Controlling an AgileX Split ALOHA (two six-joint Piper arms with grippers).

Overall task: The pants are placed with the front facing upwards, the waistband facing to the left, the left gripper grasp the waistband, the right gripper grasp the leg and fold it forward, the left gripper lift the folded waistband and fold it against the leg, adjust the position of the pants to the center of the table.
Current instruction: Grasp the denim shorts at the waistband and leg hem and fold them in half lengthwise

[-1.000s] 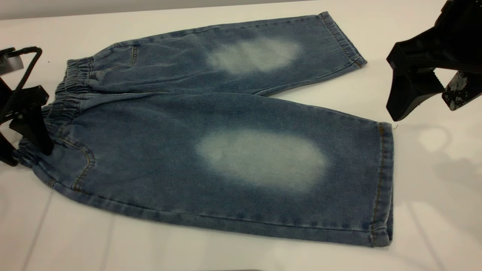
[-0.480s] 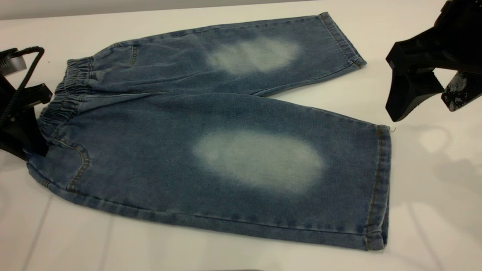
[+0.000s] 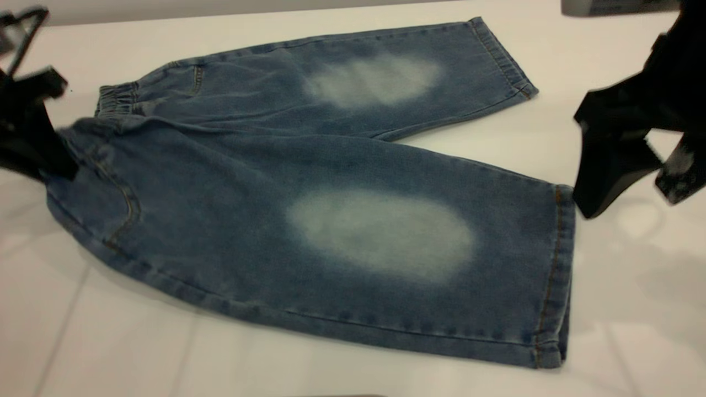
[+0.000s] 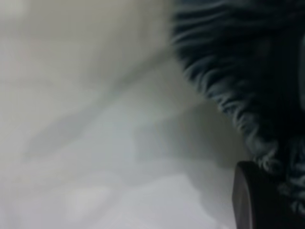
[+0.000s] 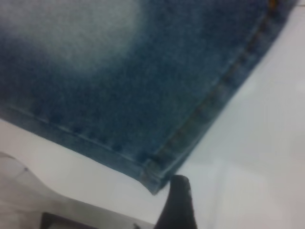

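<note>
The right gripper grabs the pants by the hem corner (image 3: pixel 548 353) next, to fold the leg over onto the other leg (image 3: pixel 370 80).
The blue denim pants (image 3: pixel 231 182) lie front up on the white table (image 3: pixel 634 331), with the waistband (image 3: pixel 117 98) at the left. My left gripper (image 3: pixel 58 162) is shut on the near part of the waistband and holds it raised off the table. In the left wrist view the ruffled waistband (image 4: pixel 238 86) sits against one black finger (image 4: pixel 257 200). My right gripper (image 3: pixel 634 198) hangs open just right of the near leg (image 3: pixel 496 264), beside its hem and not touching it. In the right wrist view one fingertip (image 5: pixel 180 195) stands next to the hem corner (image 5: pixel 155 174).
The far leg (image 3: pixel 386 82) lies flat, its hem (image 3: pixel 504 60) pointing toward the back right. The table's back edge (image 3: pixel 165 14) runs along the top. A grey object (image 3: pixel 618 6) shows at the top right edge.
The left gripper has risen and moved back with the near waistband, pulling that corner up. The right gripper has dropped lower beside the near leg's hem.
</note>
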